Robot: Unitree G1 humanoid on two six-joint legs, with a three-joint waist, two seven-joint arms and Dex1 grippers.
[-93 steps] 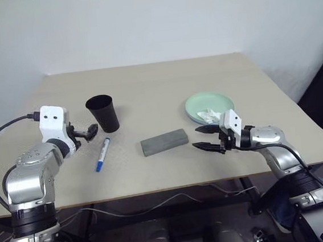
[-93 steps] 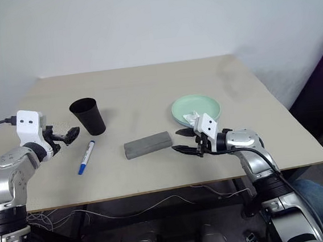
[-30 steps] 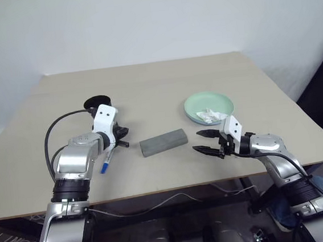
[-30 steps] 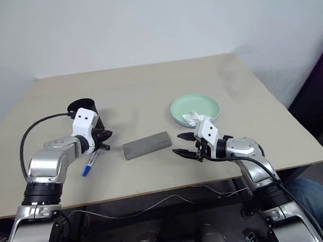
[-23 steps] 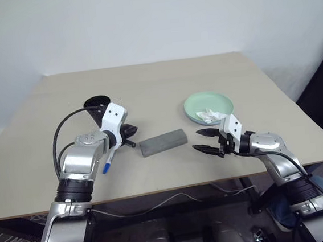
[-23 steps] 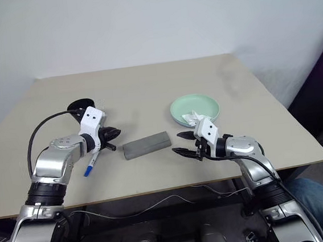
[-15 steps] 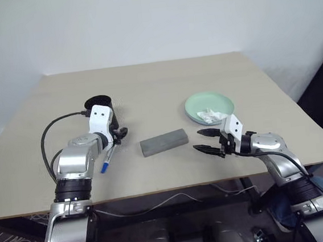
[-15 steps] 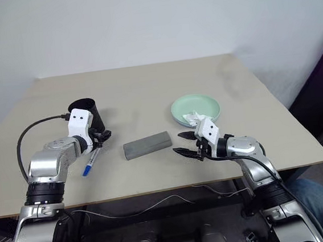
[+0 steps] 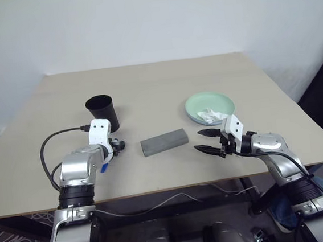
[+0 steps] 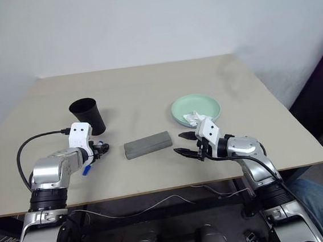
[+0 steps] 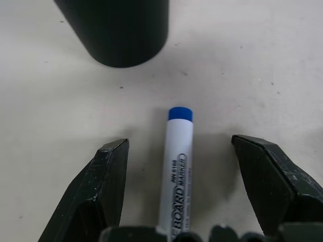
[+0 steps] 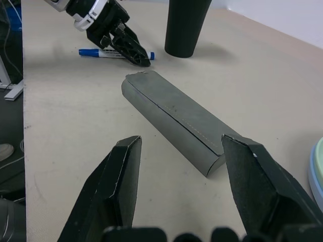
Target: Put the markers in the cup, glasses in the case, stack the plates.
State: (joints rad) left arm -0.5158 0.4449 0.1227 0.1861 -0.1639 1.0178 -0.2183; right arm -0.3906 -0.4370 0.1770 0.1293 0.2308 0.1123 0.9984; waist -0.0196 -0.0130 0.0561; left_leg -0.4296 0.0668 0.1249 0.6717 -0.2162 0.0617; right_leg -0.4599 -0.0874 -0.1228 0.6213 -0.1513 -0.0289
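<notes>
The white marker's body [image 11: 177,166] has my left gripper's fingers reaching down beside it, so my left gripper should close on the marker. Closing now would hold it.
A white marker [image 11: 176,171] with a blue cap lies flat on the table, just in front of the black cup [image 9: 102,112]. My left gripper [image 9: 116,145] is low over it and open, one finger on each side of the marker with gaps between. The grey case [image 9: 163,142] lies shut in the middle of the table. Right of it my right gripper [image 9: 199,140] hovers open, pointing at the case's end with nothing held. The mint green plate [image 9: 209,106] sits behind it, a light blue edge showing under it. The glasses are out of view.
A crumpled white tissue [image 9: 211,115] lies on the green plate. A black cable loops from my left wrist. The tan table [image 9: 163,81] has bare room behind the cup and plates, and its front edge runs close below both grippers.
My left gripper opened, moved to the left and toward the front edge, and sank to the left over the marker. The right gripper has kept still.
</notes>
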